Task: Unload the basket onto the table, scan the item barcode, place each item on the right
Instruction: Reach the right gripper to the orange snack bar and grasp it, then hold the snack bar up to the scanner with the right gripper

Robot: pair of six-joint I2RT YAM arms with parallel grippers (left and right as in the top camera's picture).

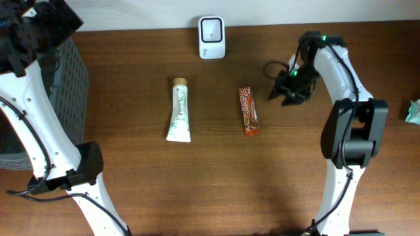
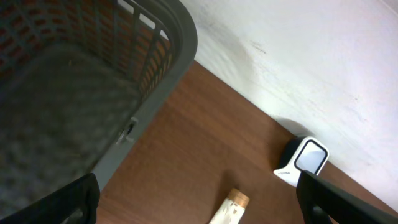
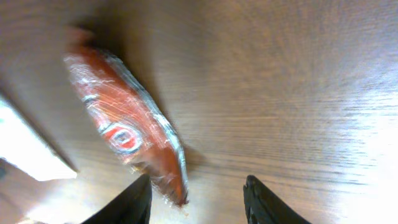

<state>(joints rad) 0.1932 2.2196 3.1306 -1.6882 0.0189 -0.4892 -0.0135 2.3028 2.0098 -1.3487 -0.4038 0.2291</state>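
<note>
The robot's right gripper should next grab the red snack bar around its middle, so that it can hold the wrapper over the scanner for the barcode scan.
A red snack bar in clear wrap lies flat at the middle of the brown table, and a white tube with a tan cap lies to its left. The white barcode scanner stands at the table's back edge. My right gripper hovers just right of the bar. In the right wrist view the gripper is open, and the bar's near end lies just inside the left finger, ungripped. My left gripper is open and holds nothing, high over the basket, with the scanner and tube cap below it.
A grey slatted basket stands at the table's left edge, large in the left wrist view. A small teal object lies at the far right edge. A white wall runs behind the table.
</note>
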